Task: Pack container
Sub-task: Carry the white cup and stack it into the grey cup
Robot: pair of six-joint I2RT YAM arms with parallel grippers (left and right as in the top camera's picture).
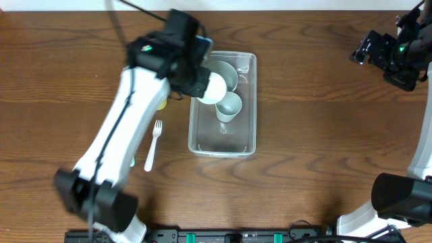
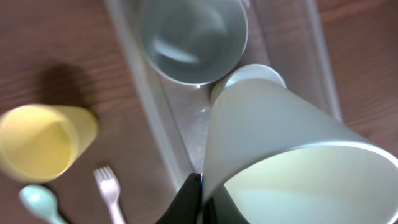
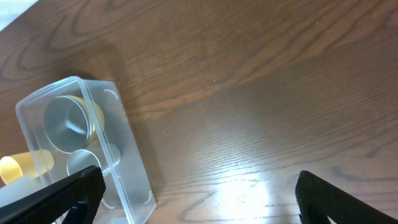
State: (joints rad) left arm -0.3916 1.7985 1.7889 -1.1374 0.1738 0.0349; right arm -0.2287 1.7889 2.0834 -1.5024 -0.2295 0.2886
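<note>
The white cup (image 1: 212, 89) is hanging above the pale cup's opening (image 1: 230, 102), so the robot needs to lower it about 9 cm into that opening before the left gripper lets go of it.
The container (image 1: 244, 146) is a clear rectangular tub at the table's middle; it also shows in the left wrist view (image 2: 163, 118) and the right wrist view (image 3: 134, 168). Inside it lie a grey-green bowl (image 1: 226, 71) (image 2: 193, 37) and a pale cup (image 1: 229, 106). My left gripper (image 1: 202, 84) (image 2: 202, 199) is shut on the rim of a white cup (image 1: 214, 88) (image 2: 273, 143), tilted over the tub's left side. My right gripper (image 1: 388, 57) (image 3: 199, 193) is open and empty, far right at the back.
A white fork (image 1: 153, 143) (image 2: 109, 190) lies left of the tub. A yellow cup (image 2: 43, 140) (image 3: 25, 167) stands left of the tub, mostly hidden under my left arm overhead. A pale green spoon (image 2: 38, 202) lies beside the fork.
</note>
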